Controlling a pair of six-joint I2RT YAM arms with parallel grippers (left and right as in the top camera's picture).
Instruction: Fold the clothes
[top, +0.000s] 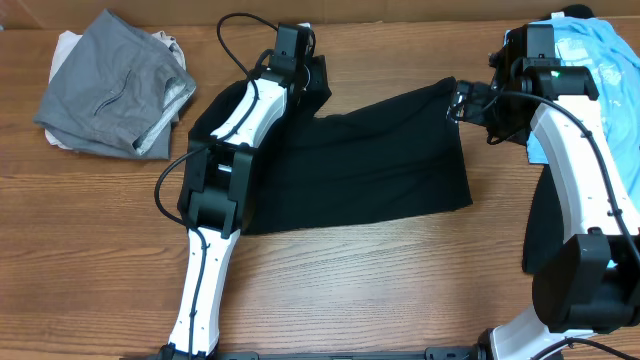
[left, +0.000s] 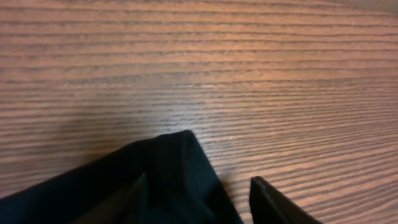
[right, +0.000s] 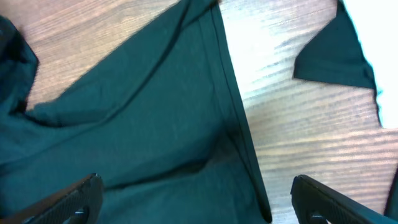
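I will next grab the black garment with my right gripper by its far corner beside the light blue clothing, opposite my left gripper, to fold the black garment's far edge over evenly.
A black garment (top: 360, 160) lies spread flat in the middle of the wooden table. My left gripper (top: 312, 78) is at its far left corner. In the left wrist view the jaws (left: 199, 190) are open, with the corner of the black cloth (left: 168, 168) lying between them. My right gripper (top: 462, 100) is at the garment's far right corner. In the right wrist view its jaws (right: 196, 186) are wide open over the cloth (right: 143, 112), which looks dark teal there, and they straddle its right hem (right: 239, 130).
A pile of folded grey clothes (top: 115, 85) sits at the far left. Light blue clothing (top: 600, 60) lies at the far right behind the right arm. A dark cloth flap (right: 336, 56) shows beside it in the right wrist view.
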